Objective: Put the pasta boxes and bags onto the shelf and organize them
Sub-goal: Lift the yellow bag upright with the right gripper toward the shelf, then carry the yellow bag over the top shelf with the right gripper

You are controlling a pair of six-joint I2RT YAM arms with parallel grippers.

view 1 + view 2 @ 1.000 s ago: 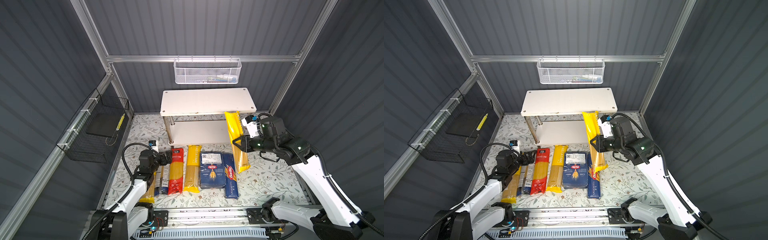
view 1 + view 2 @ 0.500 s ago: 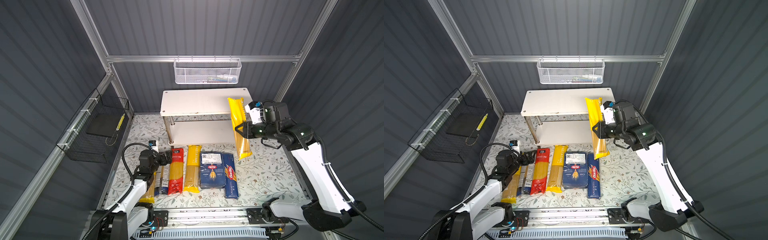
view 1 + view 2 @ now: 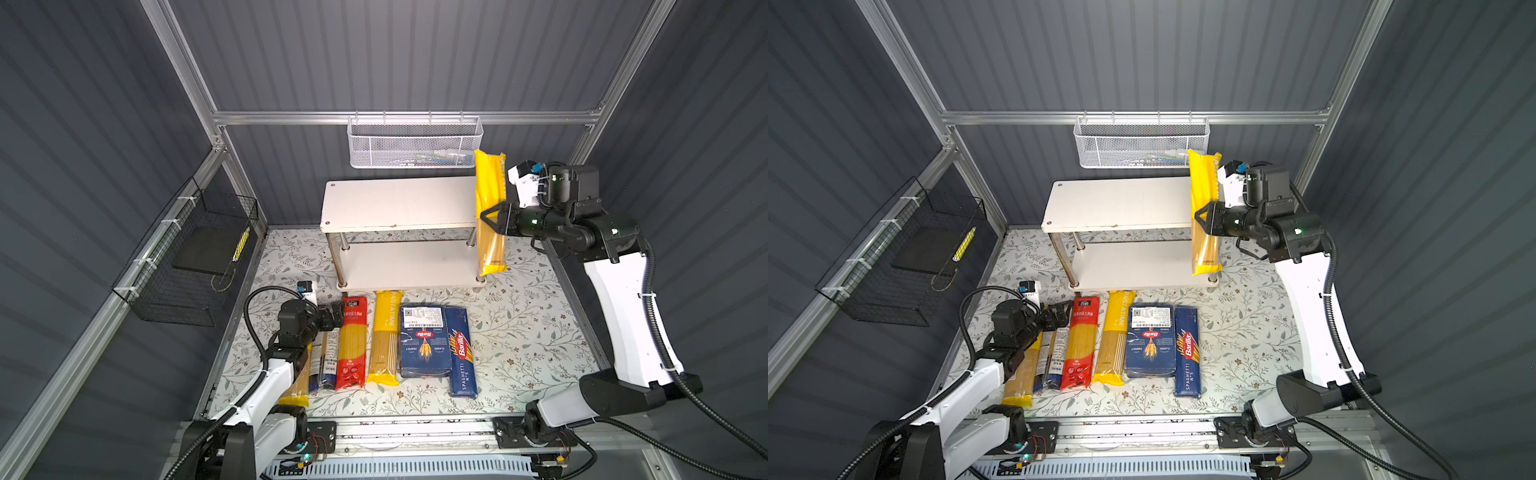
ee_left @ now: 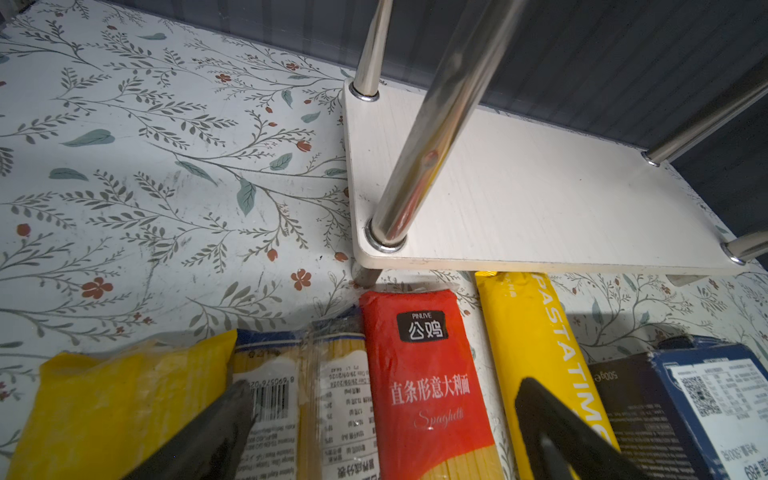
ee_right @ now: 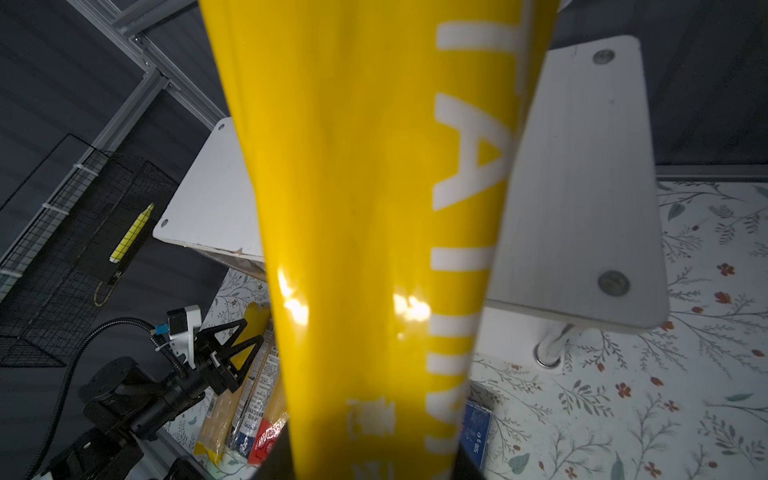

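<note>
The yellow spaghetti bag [image 3: 493, 267] still hangs mostly in front of the top board, so it's too early to let go of it. I should carry it farther over the top board [image 3: 399, 203] with my right gripper, then open while it's still nearly upright and let it topple onto the board.
My right gripper [image 3: 492, 218] [image 3: 1206, 220] is shut on a yellow spaghetti bag [image 3: 490, 195] [image 5: 365, 208], held upright at the right end of the shelf's top board [image 3: 399, 203] [image 3: 1117, 203]. On the floor in front of the shelf lie a yellow-ended bag [image 3: 297, 386], a blue-and-white labelled bag [image 3: 328, 361], a red bag [image 3: 352, 345], a yellow PASTATIME bag [image 3: 386, 336], a wide Barilla box [image 3: 424, 340] and a narrow SPAGHETTI box [image 3: 461, 353]. My left gripper [image 3: 334, 313] [image 4: 386, 395] hovers open over the labelled and red bags.
A white mesh basket [image 3: 415, 141] hangs on the back wall just above the shelf and close to the top of the held bag. A black wire basket [image 3: 195, 257] with a yellow marker hangs on the left wall. The shelf's lower board [image 4: 540, 199] is bare.
My right arm has lifted the yellow bag up and back, from beside the lower board to the level of the top board's right end. The left arm has stayed put.
</note>
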